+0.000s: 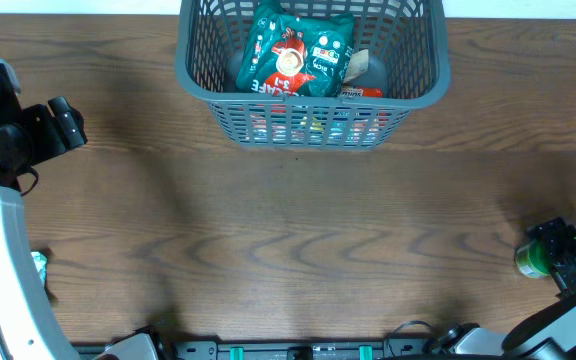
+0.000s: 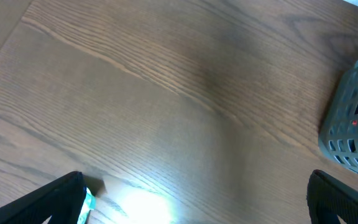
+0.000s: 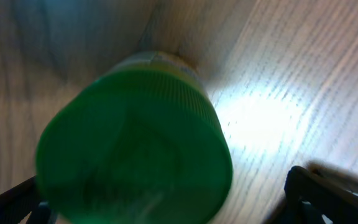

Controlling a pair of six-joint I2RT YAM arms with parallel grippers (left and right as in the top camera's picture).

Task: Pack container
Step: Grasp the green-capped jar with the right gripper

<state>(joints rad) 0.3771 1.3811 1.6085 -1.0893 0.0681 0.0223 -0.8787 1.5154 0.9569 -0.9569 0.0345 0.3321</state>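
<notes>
I will grab the jar by its green-lid end next with my right gripper, with my fingers across opposite sides. The jar's bottom will stay free to go into the basket first.
The container (image 1: 196, 80), a dark grey slotted basket, stands at the far middle of the table; one corner shows in the left wrist view (image 2: 353, 130). Inside lie one green coffee packet (image 1: 298, 50) and other small packs. A jar with a green lid (image 1: 530, 260) stands at the right front. My right gripper (image 1: 558, 250) is open around it; in the right wrist view the lid (image 3: 135, 155) sits between the fingers (image 3: 163, 186), with a gap to the right finger. My left gripper (image 1: 68, 122) is open and empty over bare wood at the left (image 2: 194, 180).
A small teal-and-white item (image 1: 38, 262) lies near the table's left edge, beside my left finger in the left wrist view (image 2: 87, 205). Wood table (image 1: 298, 230) spreads between the basket and the front edge.
</notes>
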